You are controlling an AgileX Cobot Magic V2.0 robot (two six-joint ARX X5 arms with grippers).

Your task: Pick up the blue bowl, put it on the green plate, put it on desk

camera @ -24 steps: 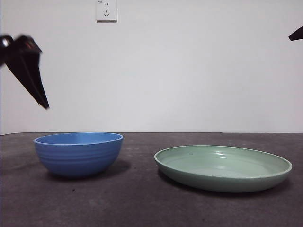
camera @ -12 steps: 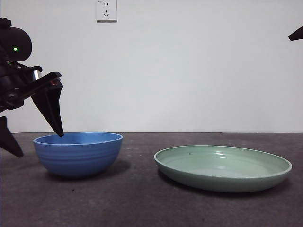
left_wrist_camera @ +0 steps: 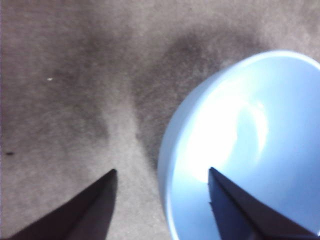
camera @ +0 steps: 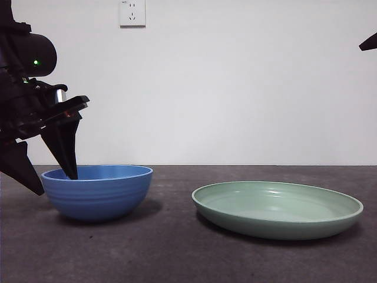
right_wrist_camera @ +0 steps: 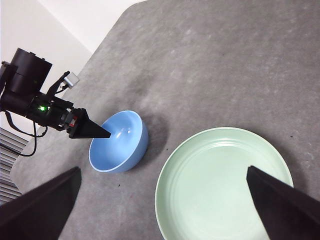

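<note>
To put the blue bowl on the green plate, my left gripper next needs to pinch its thin rim (camera: pixel 48 173) (left_wrist_camera: pixel 166 195), since the bowl spreads far wider than my open fingers.
The blue bowl (camera: pixel 98 191) stands on the desk (camera: pixel 171 253) at the left, and the green plate (camera: pixel 277 208) lies to its right, apart from it. My left gripper (camera: pixel 54 183) is open and straddles the bowl's left rim, with one jaw dipping inside and the other outside. The left wrist view shows the bowl (left_wrist_camera: pixel 250 150) with its rim between the jaws of the left gripper (left_wrist_camera: pixel 161 170). My right gripper (right_wrist_camera: pixel 163 170) is open and empty, high above the bowl (right_wrist_camera: pixel 120 142) and the plate (right_wrist_camera: pixel 220 185). It shows only as a black tip (camera: pixel 369 42) at the top right.
A white wall with a socket (camera: pixel 132 13) stands behind the desk. In the right wrist view the desk's curved far edge (right_wrist_camera: pixel 100 42) runs behind the bowl, with the left arm (right_wrist_camera: pixel 35 95) reaching in from that side.
The left arm has come down from the upper left to the bowl. Its open jaws now stand lower, one inside the rim and one outside. Bowl and plate have not moved.
</note>
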